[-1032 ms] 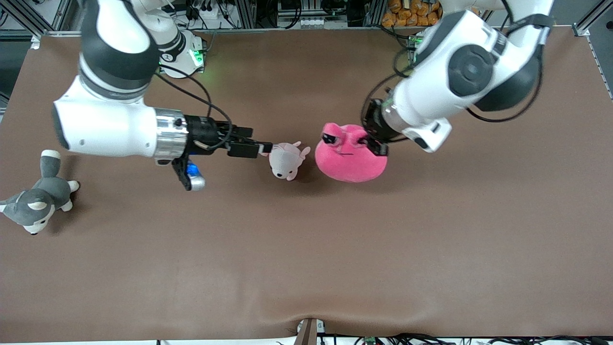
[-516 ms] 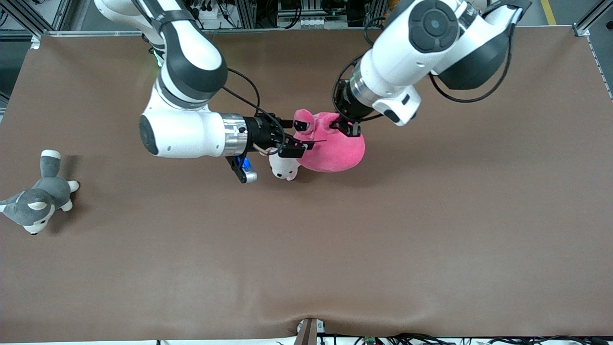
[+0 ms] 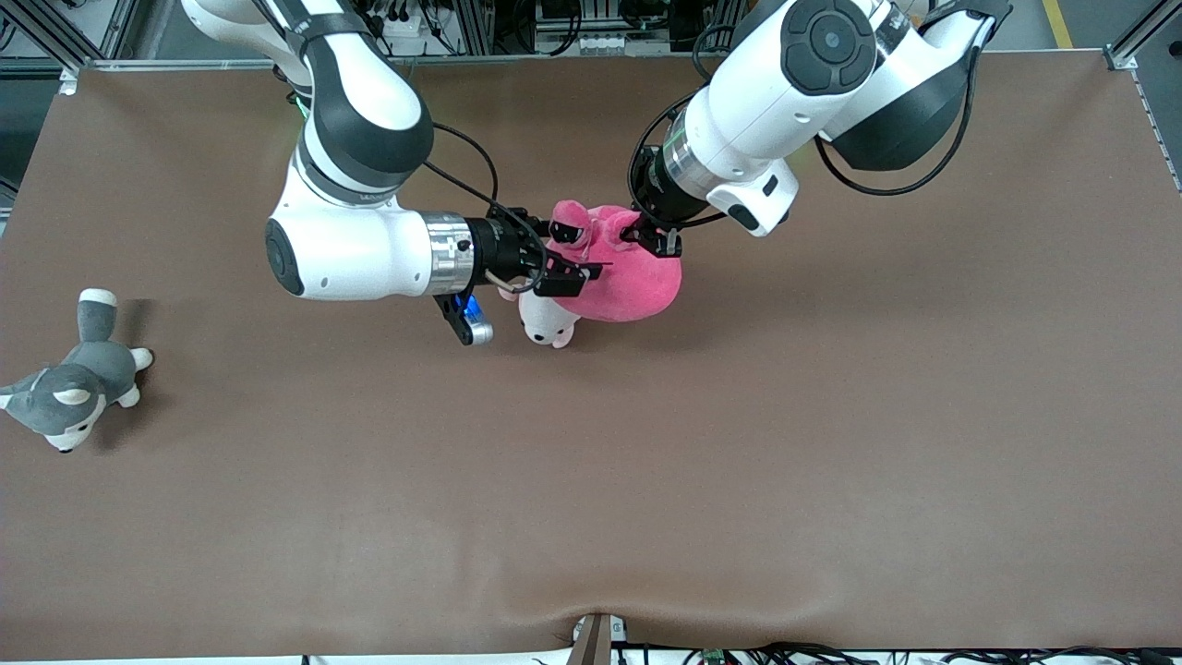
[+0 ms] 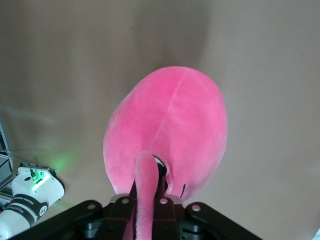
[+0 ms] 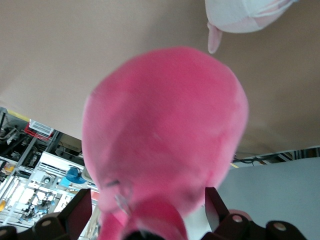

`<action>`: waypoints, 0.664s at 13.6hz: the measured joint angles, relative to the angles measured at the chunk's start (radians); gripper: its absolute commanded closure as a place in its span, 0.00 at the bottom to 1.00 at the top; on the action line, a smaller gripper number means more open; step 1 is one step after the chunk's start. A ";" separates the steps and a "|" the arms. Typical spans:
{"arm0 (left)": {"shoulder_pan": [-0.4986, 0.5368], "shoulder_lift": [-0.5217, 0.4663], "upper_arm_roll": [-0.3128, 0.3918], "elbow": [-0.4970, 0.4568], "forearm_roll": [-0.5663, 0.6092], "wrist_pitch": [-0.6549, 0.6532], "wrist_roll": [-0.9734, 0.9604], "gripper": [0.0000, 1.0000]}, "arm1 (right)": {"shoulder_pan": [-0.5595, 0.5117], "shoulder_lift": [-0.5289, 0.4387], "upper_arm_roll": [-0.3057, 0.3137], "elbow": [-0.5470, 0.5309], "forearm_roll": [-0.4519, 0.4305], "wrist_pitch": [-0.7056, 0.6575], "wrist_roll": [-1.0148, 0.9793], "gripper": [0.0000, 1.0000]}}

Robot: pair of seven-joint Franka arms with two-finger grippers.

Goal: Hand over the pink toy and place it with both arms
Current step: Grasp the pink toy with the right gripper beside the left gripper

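The robot needs to grab the pink toy with its right gripper next, by the bulging eye on its face, to take it over for placing.
The pink toy (image 3: 633,277) hangs in the air over the middle of the table, between both grippers. My left gripper (image 3: 651,238) is shut on a fold of plush at the toy's top, and the toy's round body hangs below it in the left wrist view (image 4: 170,130). My right gripper (image 3: 565,260) is open at the toy's face end, toward the right arm's end of the table. In the right wrist view its fingers (image 5: 80,212) stand wide apart on either side of the toy (image 5: 165,130). They have not closed on it.
A small pale pink-and-white plush (image 3: 548,323) lies on the table just under the toy and the right gripper, and shows in the right wrist view (image 5: 245,15). A grey-and-white husky plush (image 3: 69,392) lies at the right arm's end of the table.
My left gripper has lifted the pink toy off the table and carried it toward the right arm. My right gripper has moved in from beside the pale plush and now straddles the toy.
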 measured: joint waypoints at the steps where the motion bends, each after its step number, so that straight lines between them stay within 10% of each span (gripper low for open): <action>1: 0.000 0.000 0.000 0.000 0.000 0.001 0.000 1.00 | -0.002 -0.007 -0.002 0.000 0.000 -0.021 0.000 0.00; 4: -0.001 0.000 -0.001 0.000 -0.001 0.006 0.000 1.00 | -0.004 -0.022 -0.005 0.000 0.000 -0.053 0.001 0.03; 6: -0.001 0.000 -0.001 0.000 -0.001 0.008 0.000 1.00 | -0.004 -0.023 -0.005 0.000 0.000 -0.054 0.001 0.83; 7: -0.001 0.000 -0.001 0.000 -0.001 0.008 0.000 1.00 | -0.004 -0.023 -0.005 -0.001 0.000 -0.054 0.001 1.00; 9: -0.001 0.000 -0.001 0.001 -0.001 0.009 0.000 1.00 | -0.004 -0.023 -0.006 -0.001 0.000 -0.054 0.001 1.00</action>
